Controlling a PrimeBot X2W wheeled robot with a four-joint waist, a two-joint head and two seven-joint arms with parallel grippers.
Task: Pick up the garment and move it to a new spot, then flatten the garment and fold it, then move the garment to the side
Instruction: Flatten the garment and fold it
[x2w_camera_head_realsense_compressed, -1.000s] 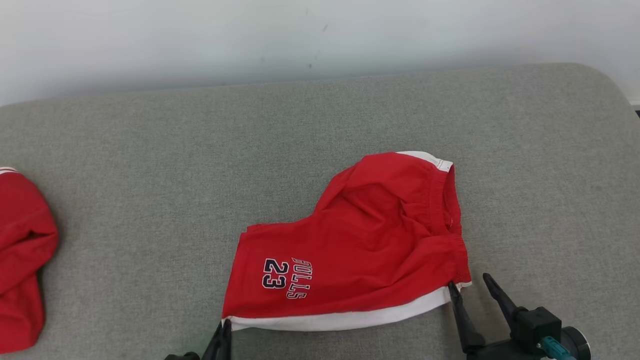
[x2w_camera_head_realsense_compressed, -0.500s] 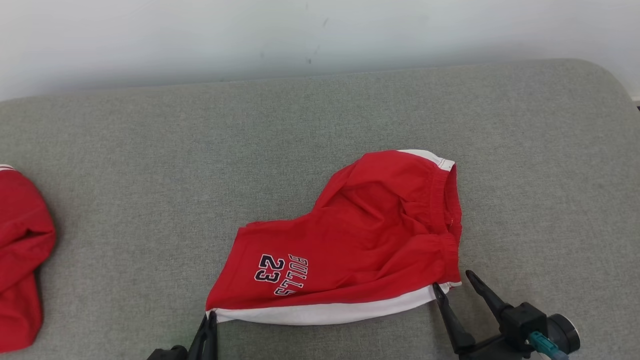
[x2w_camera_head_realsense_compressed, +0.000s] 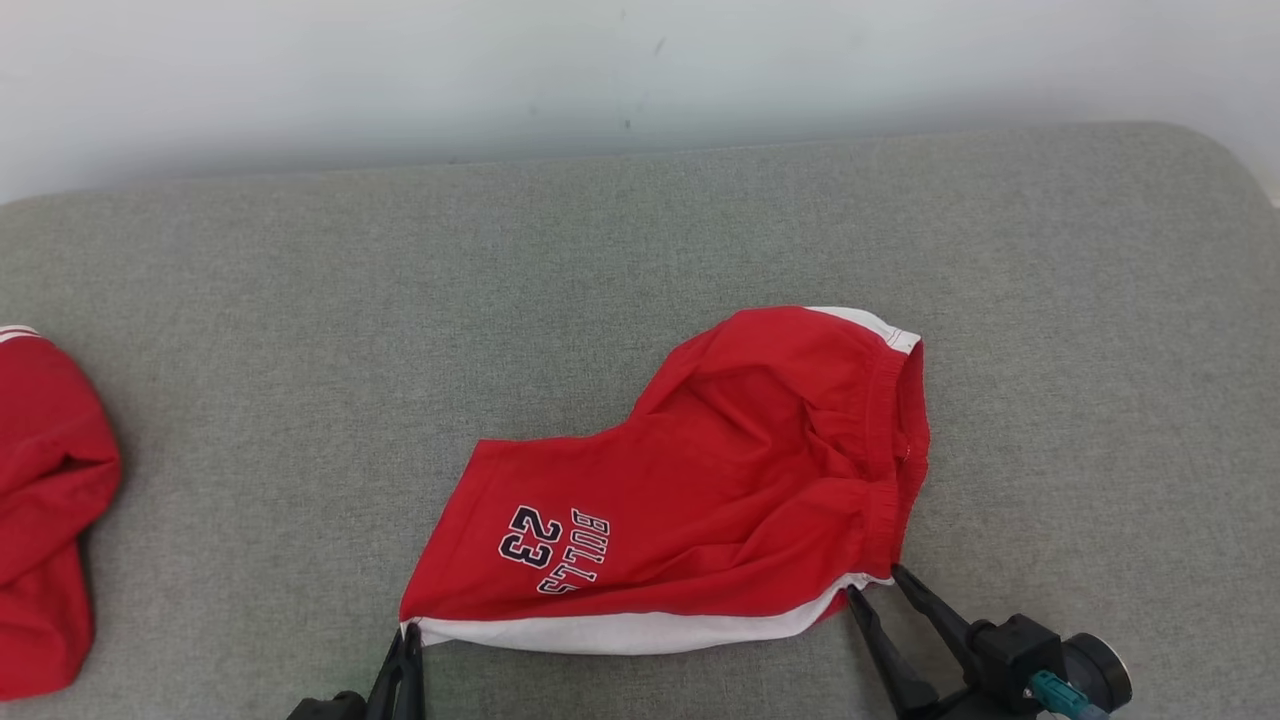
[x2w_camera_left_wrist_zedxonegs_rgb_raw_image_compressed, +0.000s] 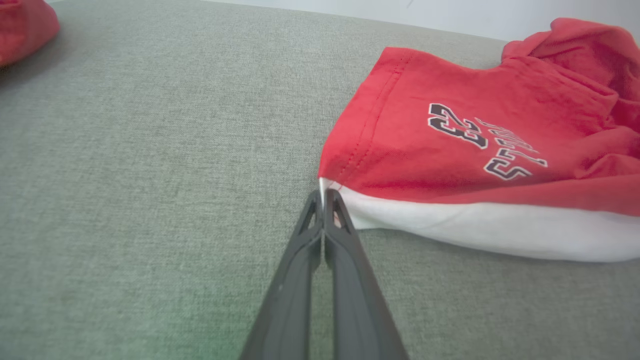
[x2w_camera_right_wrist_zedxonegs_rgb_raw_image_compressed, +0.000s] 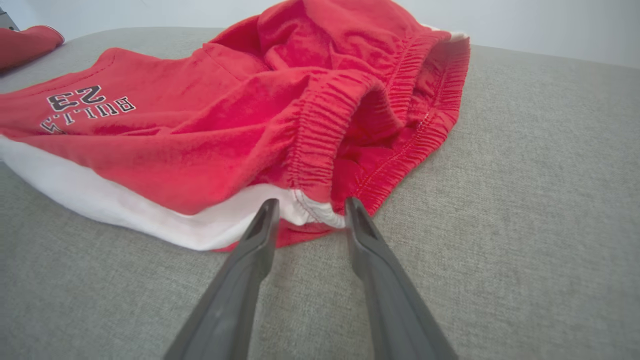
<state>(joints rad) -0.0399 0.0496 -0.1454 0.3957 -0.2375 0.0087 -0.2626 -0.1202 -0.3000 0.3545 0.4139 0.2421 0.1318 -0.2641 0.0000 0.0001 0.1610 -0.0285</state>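
Note:
I will pick up the garment next with my right gripper by the white waistband corner (x2w_camera_head_realsense_compressed: 882, 578), which stands up between my fingers while the red cloth slumps in folds.
The garment (x2w_camera_head_realsense_compressed: 700, 500) is a pair of red shorts with a white side stripe and "BULLS 23" print, lying partly crumpled on the grey padded surface (x2w_camera_head_realsense_compressed: 300, 350). My left gripper (x2w_camera_head_realsense_compressed: 405, 640) is shut on the hem corner of the white stripe; in the left wrist view a sliver of white cloth shows pinched between the tips of the left gripper (x2w_camera_left_wrist_zedxonegs_rgb_raw_image_compressed: 324, 195). My right gripper (x2w_camera_head_realsense_compressed: 872, 582) is open at the waistband end. Seen from its own wrist, the right gripper (x2w_camera_right_wrist_zedxonegs_rgb_raw_image_compressed: 310, 202) has its fingertips on either side of the white waistband corner of the garment (x2w_camera_right_wrist_zedxonegs_rgb_raw_image_compressed: 225, 125), with a gap left.
A second red cloth (x2w_camera_head_realsense_compressed: 50, 500) lies bunched at the far left edge of the surface. A white wall (x2w_camera_head_realsense_compressed: 640, 70) runs along the back. The surface rounds off at the far right corner, with bare grey fabric behind and to the right of the shorts.
My right gripper's fingers have narrowed and slid in around the waistband corner. The left gripper has drawn the hem corner slightly left, stretching the white stripe.

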